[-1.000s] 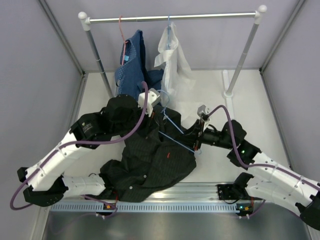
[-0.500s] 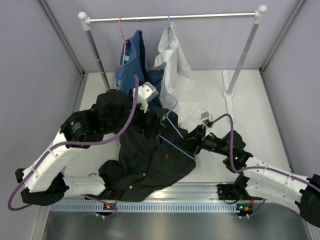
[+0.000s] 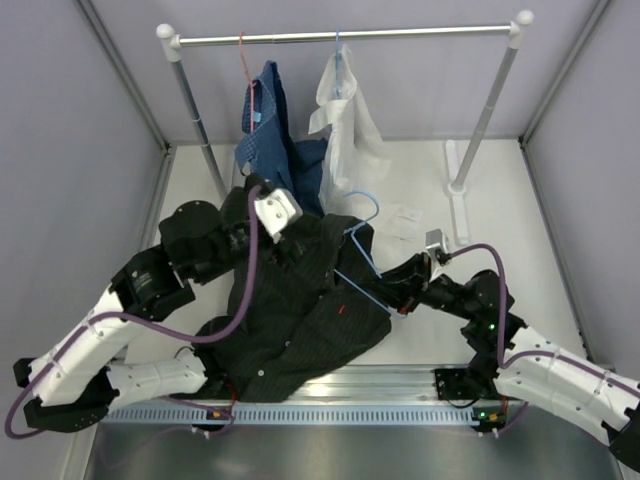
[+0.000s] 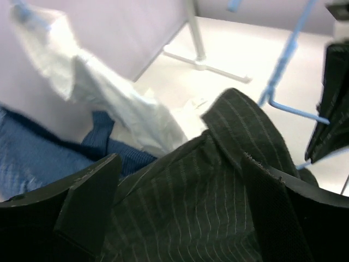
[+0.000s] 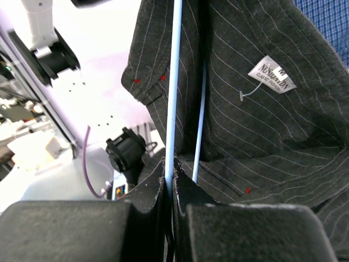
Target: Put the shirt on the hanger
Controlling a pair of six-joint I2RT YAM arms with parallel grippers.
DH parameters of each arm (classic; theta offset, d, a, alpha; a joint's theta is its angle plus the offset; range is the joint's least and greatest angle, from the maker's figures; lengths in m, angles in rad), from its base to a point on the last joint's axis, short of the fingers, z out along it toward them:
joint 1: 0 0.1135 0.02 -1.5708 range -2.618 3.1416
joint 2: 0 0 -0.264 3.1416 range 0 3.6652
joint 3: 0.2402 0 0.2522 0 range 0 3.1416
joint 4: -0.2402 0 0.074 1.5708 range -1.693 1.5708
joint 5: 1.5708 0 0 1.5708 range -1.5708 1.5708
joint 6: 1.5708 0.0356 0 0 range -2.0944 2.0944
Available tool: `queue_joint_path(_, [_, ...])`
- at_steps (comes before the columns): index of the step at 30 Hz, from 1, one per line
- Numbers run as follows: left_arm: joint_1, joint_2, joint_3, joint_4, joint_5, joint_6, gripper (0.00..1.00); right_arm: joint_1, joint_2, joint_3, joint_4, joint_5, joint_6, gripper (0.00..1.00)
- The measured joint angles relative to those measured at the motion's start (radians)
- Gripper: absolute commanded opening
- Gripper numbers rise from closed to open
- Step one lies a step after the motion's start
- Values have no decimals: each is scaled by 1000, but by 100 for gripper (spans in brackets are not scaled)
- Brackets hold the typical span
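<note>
My left gripper needs to grab the shirt's upper edge near the hanger's hook next. My right gripper isn't free to do that, because it's holding the hanger.
The black pinstriped shirt lies crumpled on the table between the arms. The light-blue wire hanger runs slanting across its right side, hook end toward the rail. My right gripper is shut on the hanger's wire; in the right wrist view the wire passes between the closed jaws of that gripper, with the shirt and its neck label behind. My left gripper hovers open over the shirt's upper edge. In the left wrist view, striped cloth lies between the spread fingers, not pinched.
A clothes rail crosses the back, carrying a blue patterned shirt on a red-orange hanger and a white shirt. Both hang down close behind the black shirt. The rail's right foot stands on the table. Grey walls close in on both sides.
My left gripper has opened, let go of the shirt and drawn back to the left. My right gripper has carried the hanger to the right, and the hook now lies farther right.
</note>
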Motion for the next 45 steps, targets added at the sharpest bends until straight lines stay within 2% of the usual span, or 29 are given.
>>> queue_joint_path(2, [0,12,-36,23,93,67,92,0,-35,0,-52,8,-22,0])
queue_joint_path(7, [0,43,-56,28,303,187,76,0,-92,0,-148,15,-51,0])
queue_joint_path(10, [0,60,-53,29,389,244,73,0,-124,0,-194,17,-69,0])
queue_joint_path(16, [0,103,-50,27,417,307,64,0,-193,0,-271,17,-100,0])
queue_joint_path(22, [0,164,-15,22,413,325,59,0,-222,1,-310,3,-121,0])
queue_joint_path(26, [0,207,23,-4,427,323,40,0,-222,9,-338,-10,-135,0])
queue_joint_path(27, [0,216,29,-10,436,322,31,0,-222,13,-343,-10,-140,0])
queue_joint_path(30, [0,222,35,-36,464,323,19,0,-230,20,-367,-2,-149,0])
queue_joint_path(43, [-1,210,59,-112,521,321,18,0,-241,48,-426,-5,-185,0])
queue_joint_path(44, [-1,210,60,-114,525,319,23,0,-242,48,-427,-6,-189,0])
queue_joint_path(45, [-1,211,61,-116,528,319,23,0,-244,48,-428,-6,-192,0])
